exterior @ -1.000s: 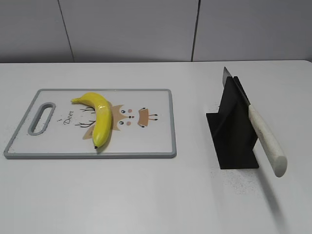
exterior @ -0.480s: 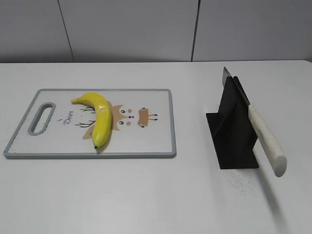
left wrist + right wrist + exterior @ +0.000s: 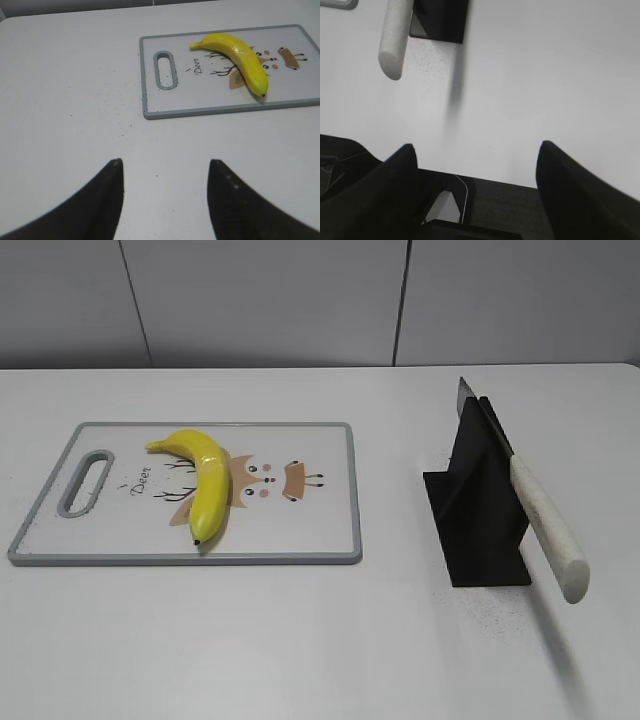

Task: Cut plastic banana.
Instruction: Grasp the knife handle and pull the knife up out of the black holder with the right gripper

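My right gripper grabs the knife by its white handle (image 3: 547,526) (image 3: 395,40) next, since the handle sticks out while the knife's blade sits down in the black stand.
The plastic banana (image 3: 203,478) lies on a white cutting board (image 3: 320,530) with a grey rim and a deer print, at the left of the table. It also shows in the left wrist view (image 3: 239,53) on the board (image 3: 150,107). A knife with a white handle (image 3: 547,526) rests slanted in a black stand (image 3: 480,515) at the right. Its handle end (image 3: 394,42) and the stand (image 3: 441,20) show in the right wrist view. My left gripper (image 3: 164,165) is open and empty over bare table, near the board. My right gripper (image 3: 475,147) is open and empty at the table's front edge.
The white table (image 3: 320,640) meets a grey panelled wall (image 3: 300,300) at the back. Small dark specks lie on the table left of the board (image 3: 110,107). The table's front edge and dark framework below it (image 3: 485,210) show in the right wrist view.
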